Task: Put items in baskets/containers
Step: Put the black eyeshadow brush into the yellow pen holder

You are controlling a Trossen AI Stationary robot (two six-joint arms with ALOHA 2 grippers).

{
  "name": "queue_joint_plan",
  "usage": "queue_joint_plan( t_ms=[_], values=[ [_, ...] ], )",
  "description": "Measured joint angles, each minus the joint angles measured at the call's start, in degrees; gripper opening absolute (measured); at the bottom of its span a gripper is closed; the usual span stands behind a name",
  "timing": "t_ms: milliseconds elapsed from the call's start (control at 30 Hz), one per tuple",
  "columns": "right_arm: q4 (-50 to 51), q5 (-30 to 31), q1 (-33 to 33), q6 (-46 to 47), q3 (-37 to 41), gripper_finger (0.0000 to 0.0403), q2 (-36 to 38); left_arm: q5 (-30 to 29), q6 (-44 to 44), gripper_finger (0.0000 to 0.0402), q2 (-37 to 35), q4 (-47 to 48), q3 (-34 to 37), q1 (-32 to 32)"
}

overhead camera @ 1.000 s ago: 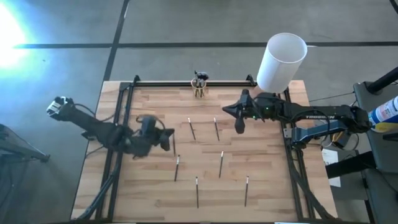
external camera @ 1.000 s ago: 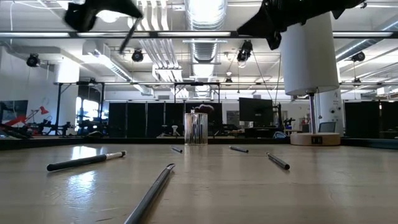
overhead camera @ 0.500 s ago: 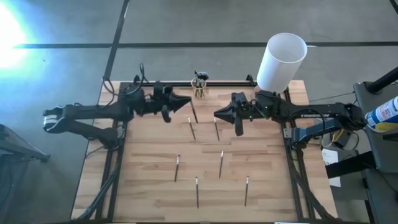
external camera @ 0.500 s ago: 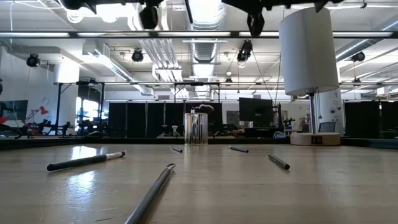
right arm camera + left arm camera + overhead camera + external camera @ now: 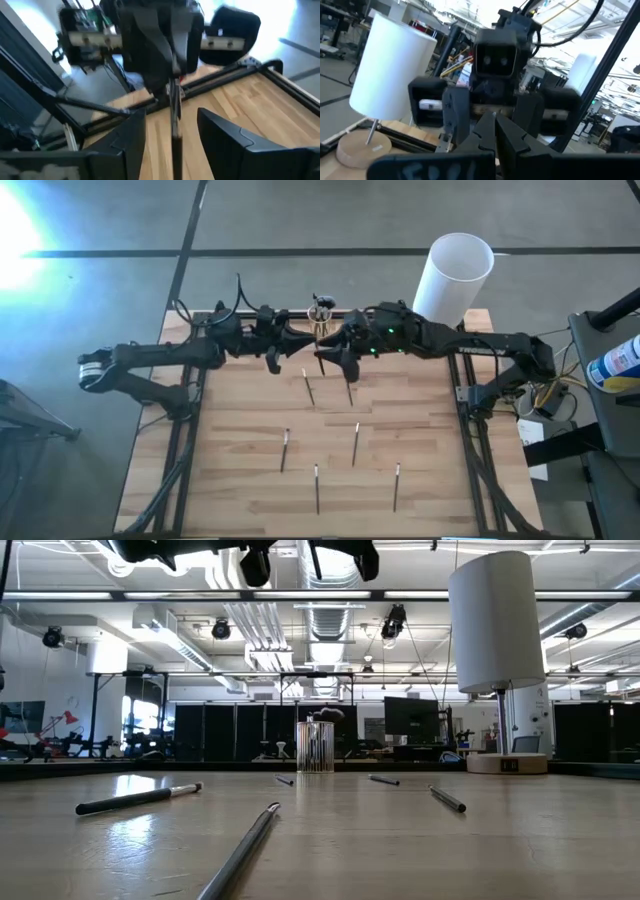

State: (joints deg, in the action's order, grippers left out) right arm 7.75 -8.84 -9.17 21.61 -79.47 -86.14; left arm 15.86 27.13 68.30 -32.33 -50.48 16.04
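Observation:
I next need to grab the brush with my right gripper by its metal ferrule (image 5: 175,112) below the bristles, so the brush can stand in the cup.
A small clear cup (image 5: 320,323) with several brushes in it stands at the table's far edge, also seen in the low view (image 5: 315,747). Just near of it my two grippers face each other above the table. My left gripper (image 5: 303,342) is shut on a thin dark brush (image 5: 173,120). My right gripper (image 5: 336,362) is open, and its fingers (image 5: 131,137) stand on either side of that brush without touching it. Several more brushes (image 5: 308,387) lie flat on the wood. My left gripper pinches the brush between its two fingers (image 5: 161,75) at one end (image 5: 171,89), coming in from the table's left. The rest of the brush sticks out past the fingertips toward my right gripper, clear of the table.
A tall white cylinder (image 5: 455,275) on a wooden base stands at the far right corner. A black rail (image 5: 375,312) runs along the far edge. Loose brushes (image 5: 355,442) are scattered over the middle and near part of the table; two lie close under the grippers.
My left gripper has carried the brush from the table's left middle toward the far edge and right, up beside the cup. My right gripper has gone toward the table's left to meet it and has opened around the brush.

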Motion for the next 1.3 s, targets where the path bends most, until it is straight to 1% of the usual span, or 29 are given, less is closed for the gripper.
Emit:
queue_joint_plan(
  t_ms=[100,200,333,433,567,733,833,1000,1133,1300],
  values=[
    [0.4,0.0,0.0,-1.8,-2.5,0.0154,-2.1,0.5,-0.1,0.0000,-0.4,0.1,-0.1,0.4],
    [0.4,0.0,0.0,-2.5,-4.3,0.0124,-3.4,0.9,-0.3,0.0000,-0.6,1.2,-0.2,0.7],
    [0.5,0.3,-0.2,-4.1,-5.2,0.0066,-3.5,1.2,-0.3,0.0000,-0.8,2.1,0.0,1.1],
    [0.6,1.9,-0.4,-5.8,-5.3,0.0022,-3.1,1.2,-0.3,0.0000,-0.9,2.6,-0.1,1.5],
    [0.5,2.8,-1.4,-6.9,-4.5,0.0017,-2.3,1.2,1.7,0.0013,-1.4,4.9,-1.0,2.7],
    [-0.5,2.9,-4.4,-9.0,-1.3,0.0015,-1.5,0.7,2.3,0.0049,-4.2,9.1,-1.0,5.2],
    [-5.5,2.8,-6.9,-10.7,2.5,0.0014,-1.3,0.8,1.8,0.0067,-6.5,10.9,0.0,5.9],
    [-24.4,2.5,-13.4,-14.8,10.3,0.0013,-3.1,-0.5,0.1,0.0074,-9.1,13.5,2.9,5.9],
    [-34.3,-0.1,-19.3,-16.2,13.6,0.0012,-8.0,-3.3,0.7,0.0065,-9.8,13.7,5.9,5.9],
    [-44.8,-4.2,-25.2,-17.0,15.5,0.0012,-15.7,-5.8,2.0,0.0050,-9.9,13.4,8.5,5.9]
  ],
)
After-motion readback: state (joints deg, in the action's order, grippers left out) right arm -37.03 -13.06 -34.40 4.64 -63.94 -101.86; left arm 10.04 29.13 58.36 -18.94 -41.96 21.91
